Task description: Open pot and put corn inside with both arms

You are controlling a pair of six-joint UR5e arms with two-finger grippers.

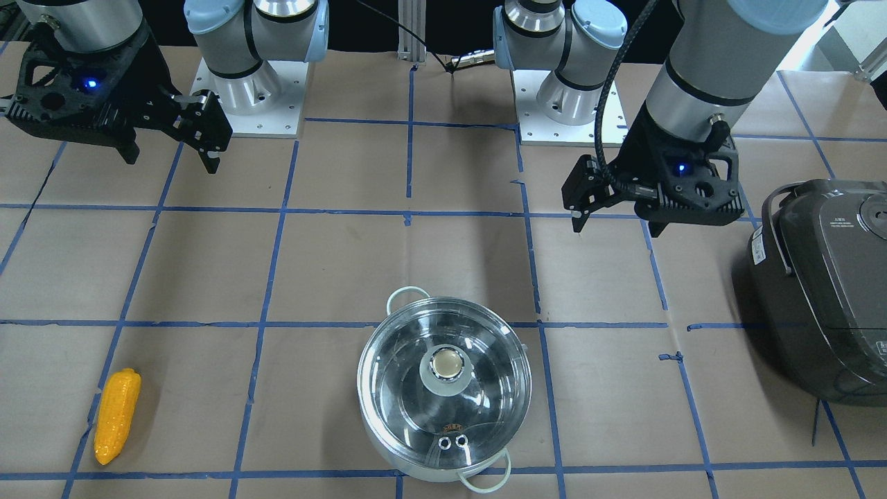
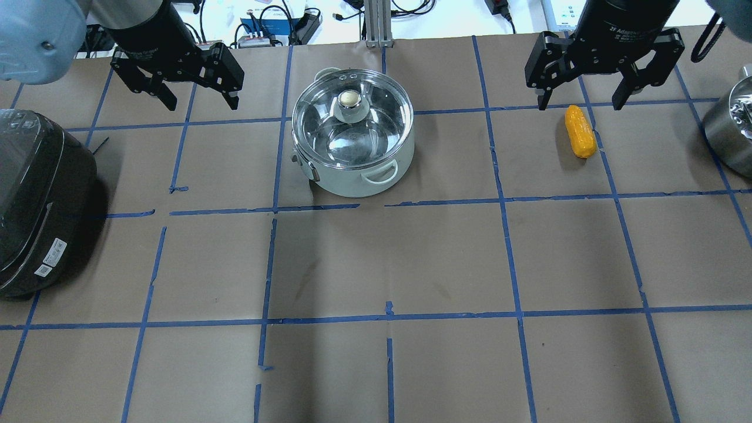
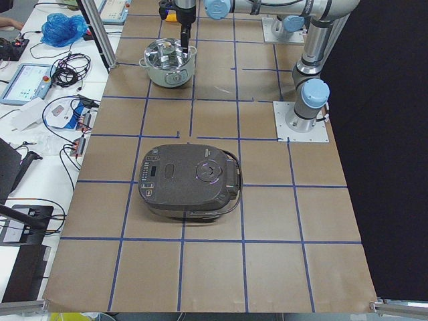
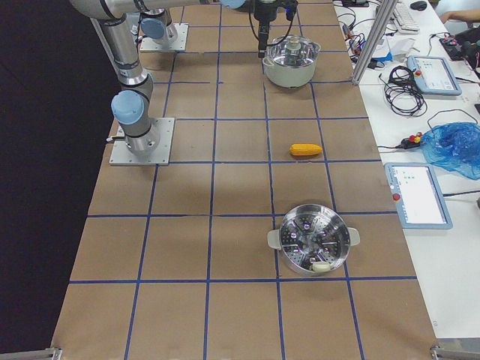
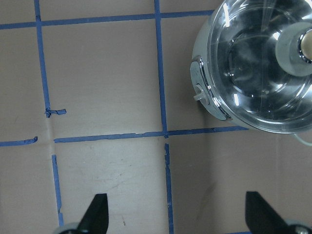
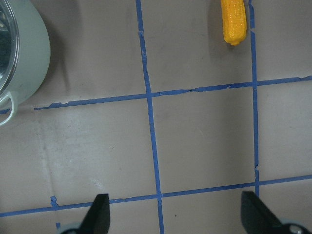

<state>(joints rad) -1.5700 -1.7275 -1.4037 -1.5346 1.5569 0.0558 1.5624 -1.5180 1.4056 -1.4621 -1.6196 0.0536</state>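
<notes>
My left gripper opens far less wide than the glass lid, so it next needs to grab the lid by its round knob [image 1: 446,363] [image 5: 306,45] to open the pot.
The pot [image 2: 352,141] stands at the table's far middle, its glass lid with a round knob [image 2: 349,100] closed on it. The corn [image 2: 580,131] lies on the paper to the pot's right. My left gripper [image 2: 201,103] hangs open and empty above the table, left of the pot. My right gripper [image 2: 578,106] hangs open and empty short of the corn, high above it. The left wrist view shows the pot [image 5: 258,63] at upper right, apart from the open gripper [image 5: 175,214]. The right wrist view shows the corn [image 6: 233,22] at the top, ahead of the open gripper [image 6: 178,214].
A large dark grey rice cooker [image 2: 35,200] sits at the table's left end. A steel steamer pot [image 2: 731,129] stands at the right edge. Blue tape lines grid the brown paper. The arm bases [image 1: 249,90] stand at the robot's side.
</notes>
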